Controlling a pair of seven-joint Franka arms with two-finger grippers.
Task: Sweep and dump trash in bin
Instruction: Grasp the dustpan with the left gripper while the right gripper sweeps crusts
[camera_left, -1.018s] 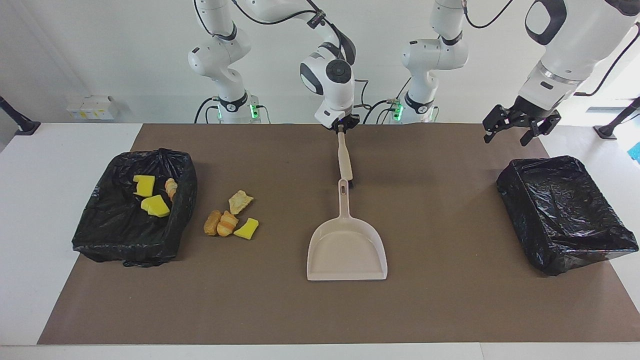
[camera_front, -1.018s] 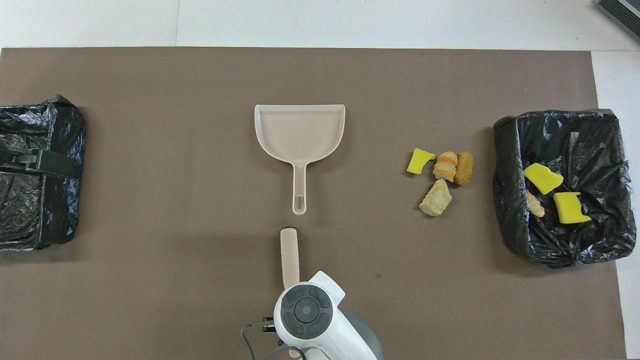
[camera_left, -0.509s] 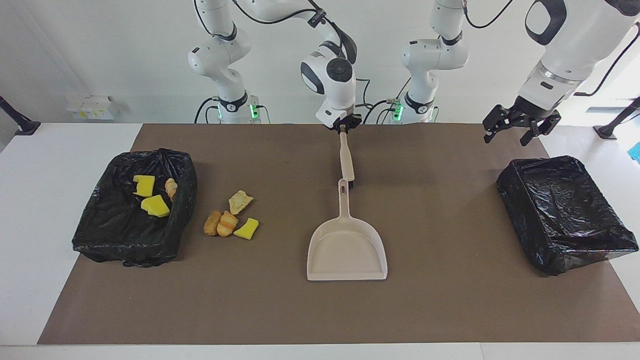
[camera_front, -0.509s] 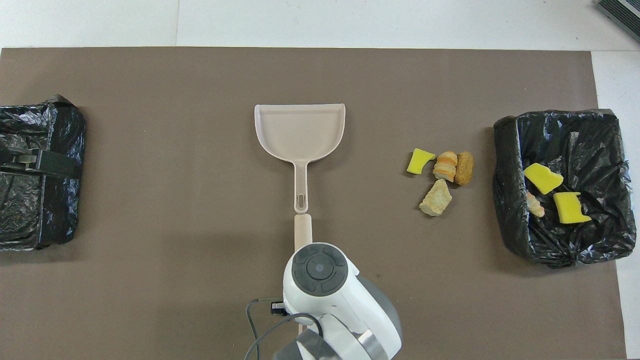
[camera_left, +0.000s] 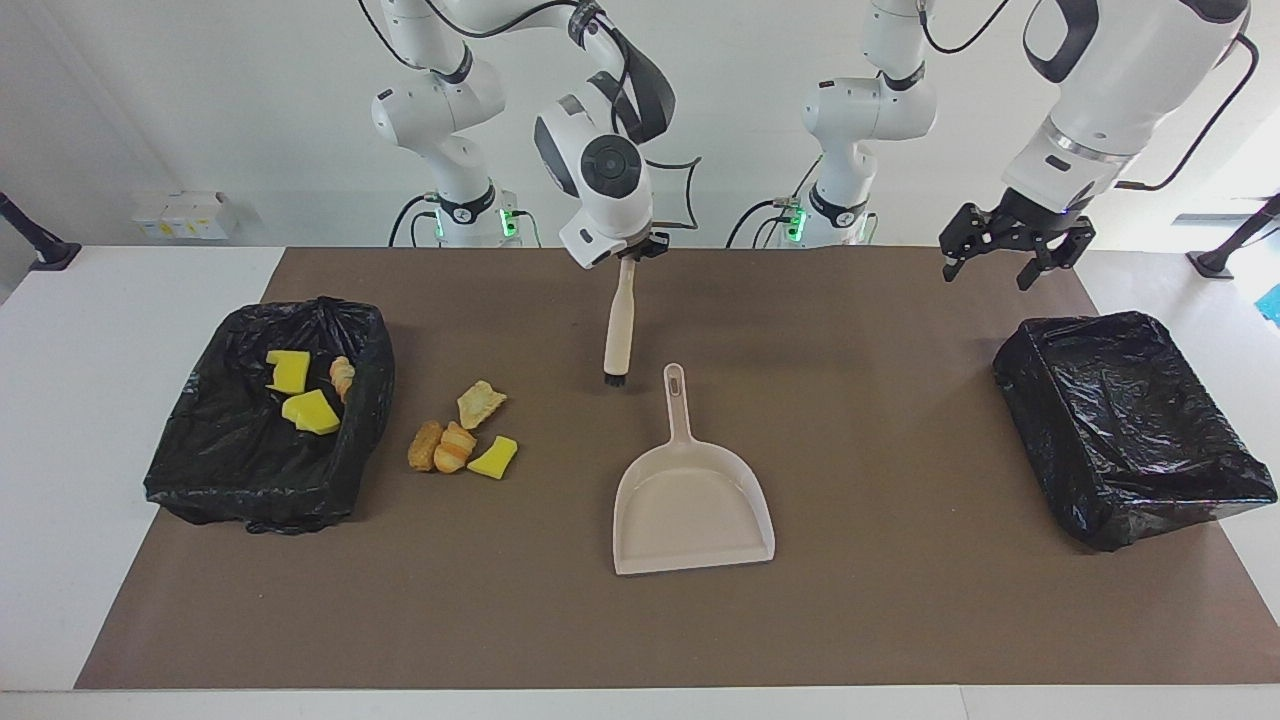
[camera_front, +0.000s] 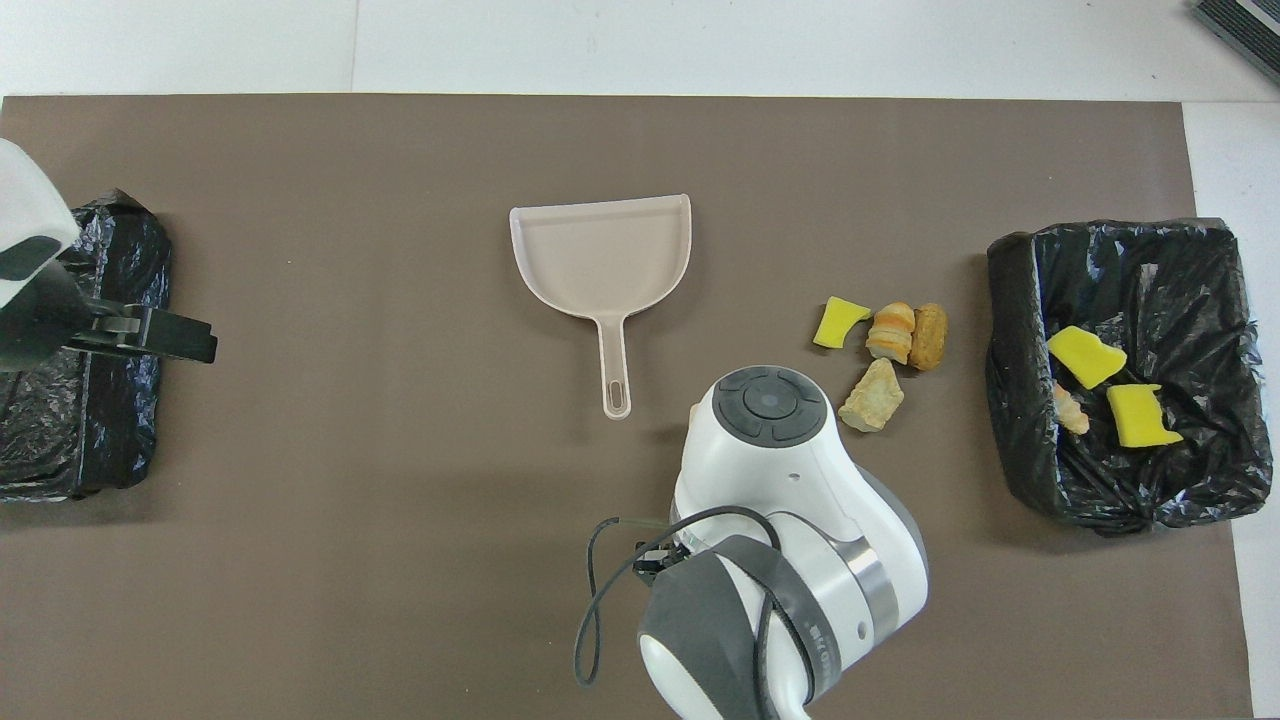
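Observation:
My left gripper grabs the dustpan by its narrow handle (camera_front: 614, 370) next, since the dustpan's broad pan spreads wider than my fingers open.
My right gripper (camera_left: 631, 257) is shut on the handle top of a beige brush (camera_left: 619, 325), which hangs with its dark bristles just above the mat, between the trash and the dustpan's handle. In the overhead view the right arm's wrist hides the brush. The beige dustpan (camera_left: 693, 500) (camera_front: 600, 250) lies flat mid-mat, handle toward the robots. Loose trash sits beside the bin: a yellow sponge chunk (camera_left: 494, 457) (camera_front: 838, 321) and bread-like pieces (camera_left: 440, 447) (camera_front: 890, 331). The black-lined bin (camera_left: 375, 380) (camera_front: 1010, 330) holds yellow sponge chunks. My left gripper (camera_left: 1005, 262) (camera_front: 195, 340) hangs open.
A second black-lined bin (camera_left: 1130, 430) (camera_front: 90, 420) stands at the left arm's end of the table, with the left gripper over the mat beside it. A brown mat (camera_left: 900, 600) covers the white table.
The right arm swung the brush from the dustpan's handle toward the trash. The dustpan slid slightly away from the robots and turned a little. The left gripper shifted toward the table's middle.

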